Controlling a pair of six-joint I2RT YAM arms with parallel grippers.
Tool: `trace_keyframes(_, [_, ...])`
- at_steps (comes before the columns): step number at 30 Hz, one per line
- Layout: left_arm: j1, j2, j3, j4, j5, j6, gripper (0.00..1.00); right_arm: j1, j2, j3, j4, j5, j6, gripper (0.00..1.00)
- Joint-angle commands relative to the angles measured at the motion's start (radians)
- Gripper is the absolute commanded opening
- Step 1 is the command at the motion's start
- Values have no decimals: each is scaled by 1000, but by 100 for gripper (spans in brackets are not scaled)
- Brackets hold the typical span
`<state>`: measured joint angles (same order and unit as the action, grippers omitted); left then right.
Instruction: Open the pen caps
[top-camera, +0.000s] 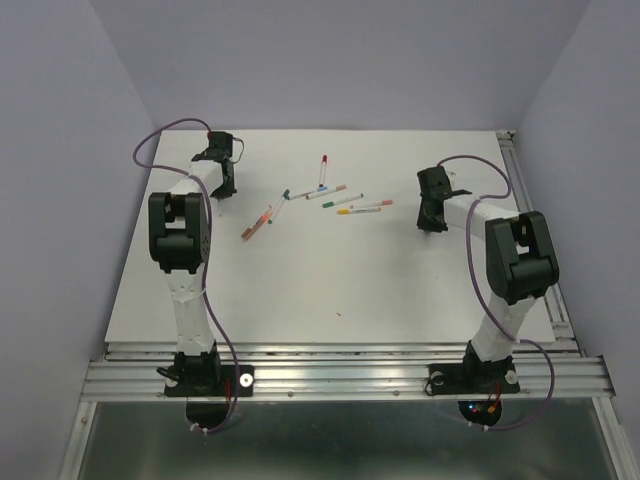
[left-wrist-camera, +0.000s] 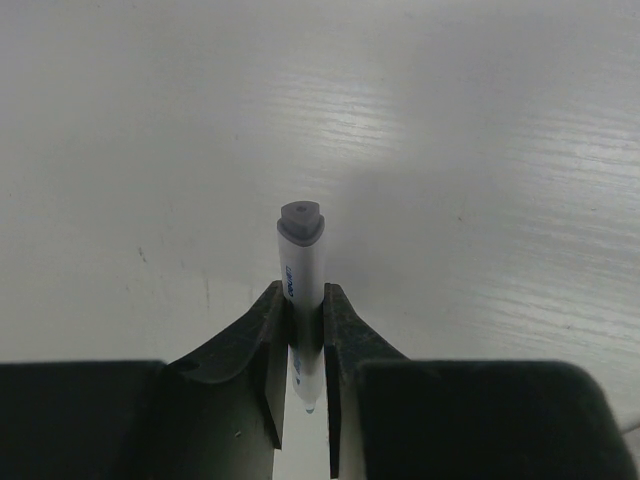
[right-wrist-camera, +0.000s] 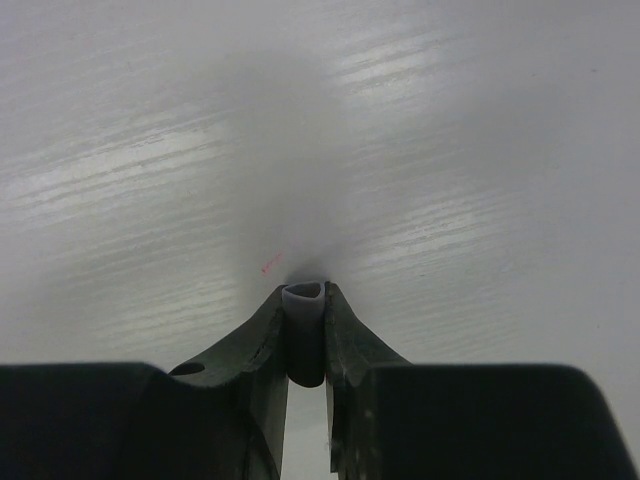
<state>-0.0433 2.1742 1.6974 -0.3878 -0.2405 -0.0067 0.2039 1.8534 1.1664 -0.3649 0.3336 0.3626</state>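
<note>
The short dark pen cap is close above flat, empty table and would land on the tabletop, so the robot's right gripper should open.
My left gripper is shut on a white pen barrel with blue print and a grey end. The barrel stands up between the fingers, its bare tip pointing away from the camera, down toward the table. My right gripper is shut on a short dark pen cap, held close above the white table. In the top view the left gripper is at the back left and the right gripper at the back right, far apart. Several more pens lie between them, some with caps on, one with a red cap.
Two orange-tipped pens lie a little right of the left gripper. A small red mark is on the table just ahead of the right gripper. Purple walls enclose the white table, with a metal rail along its near edge.
</note>
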Motion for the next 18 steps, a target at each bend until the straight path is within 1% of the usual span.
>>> trace_keyframes(1, [6, 7, 42, -25, -13, 30, 15, -4, 12, 61, -16, 25, -7, 16])
trace_keyframes(2, [6, 10, 42, -23, -11, 30, 16, -4, 15, 61, -17, 24, -7, 17])
trace_keyframes(5, [6, 18, 39, -17, 4, 33, 27, -4, 20, 56, -16, 12, -7, 18])
trace_keyframes(7, [8, 22, 41, -14, 18, 31, 29, -6, 20, 49, -14, 4, -2, 20])
trace_keyframes(9, [10, 26, 39, -14, 29, 31, 34, -6, 20, 44, -12, -11, 1, 21])
trace_keyframes(10, [10, 27, 39, -16, 35, 30, 38, -4, 18, 39, -9, -27, 1, 21])
trace_keyframes(11, [10, 27, 38, -14, 36, 30, 38, -4, 18, 36, -9, -33, 4, 21])
trace_keyframes(13, [10, 24, 35, -14, 44, 27, 45, -6, 15, 26, 1, -41, 4, 22])
trace_keyframes(14, [10, 24, 33, -13, 49, 27, 53, -4, 13, 26, 7, -42, 6, 23])
trace_keyframes(18, [10, 10, 35, -11, 85, 22, 57, -6, 10, 18, 17, -50, 12, 24])
